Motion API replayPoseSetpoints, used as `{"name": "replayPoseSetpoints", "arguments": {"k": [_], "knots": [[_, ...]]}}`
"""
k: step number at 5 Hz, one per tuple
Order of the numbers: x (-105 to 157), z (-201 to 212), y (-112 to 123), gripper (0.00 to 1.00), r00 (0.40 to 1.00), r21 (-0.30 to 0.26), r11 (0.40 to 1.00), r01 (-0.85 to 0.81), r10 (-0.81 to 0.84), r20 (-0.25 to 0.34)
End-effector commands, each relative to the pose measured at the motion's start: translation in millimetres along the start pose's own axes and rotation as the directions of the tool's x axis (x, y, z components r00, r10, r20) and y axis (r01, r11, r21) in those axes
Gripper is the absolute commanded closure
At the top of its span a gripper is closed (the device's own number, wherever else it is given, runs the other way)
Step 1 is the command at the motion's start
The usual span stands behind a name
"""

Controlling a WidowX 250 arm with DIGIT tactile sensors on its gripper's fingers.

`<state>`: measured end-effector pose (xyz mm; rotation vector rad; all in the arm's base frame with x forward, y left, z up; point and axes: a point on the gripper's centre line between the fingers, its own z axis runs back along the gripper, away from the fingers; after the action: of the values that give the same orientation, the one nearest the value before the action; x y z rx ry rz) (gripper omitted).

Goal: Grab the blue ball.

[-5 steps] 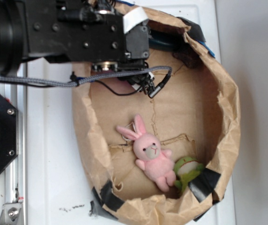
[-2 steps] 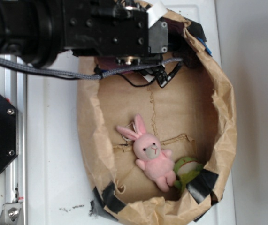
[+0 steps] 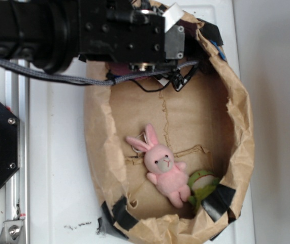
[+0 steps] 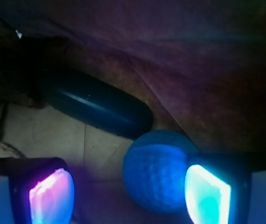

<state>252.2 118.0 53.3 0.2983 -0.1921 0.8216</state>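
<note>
The gripper grips the blue ball (image 4: 158, 170) by its dimpled sides next and leaves the dark oblong object (image 4: 98, 103).
In the wrist view the blue ball (image 4: 158, 170), dimpled and matte, lies on the bag's paper floor between my glowing pads, close against the right pad (image 4: 207, 196). A wide gap separates it from the left pad (image 4: 51, 196). My gripper (image 4: 129, 196) is open around it. A dark glossy oblong object (image 4: 98, 105) lies just behind the ball. In the exterior view my arm (image 3: 84, 30) covers the bag's top end, and the ball and fingertips are hidden under it.
A brown paper bag (image 3: 241, 127) with raised crumpled walls lies on the white table. Inside its lower end lie a pink plush bunny (image 3: 162, 170) and a green object (image 3: 201, 182). Black tape (image 3: 218, 201) patches the rim. A dark paper wall (image 4: 207, 70) rises behind the ball.
My arm has shifted to the right and further over the bag's top end. The bunny and green object have not moved.
</note>
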Motion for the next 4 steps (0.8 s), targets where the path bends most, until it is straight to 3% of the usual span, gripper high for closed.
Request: {"name": "replayPoseSetpoints", "arguments": {"k": [1,2,3,4], "knots": [[13.7,-12.4,10.1,0.0,1.0,0.004,1.0,-0.018,0.018,0.022],[12.6,-22.2,4.6,0.0,1.0,-0.024,1.0,0.012,-0.012,-0.014],[9.3,-24.2,3.2,1.0,1.0,-0.021,0.999,0.028,-0.029,-0.01],[7.0,-23.6,3.0,1.0,0.999,-0.02,0.999,0.041,-0.041,-0.002]]}}
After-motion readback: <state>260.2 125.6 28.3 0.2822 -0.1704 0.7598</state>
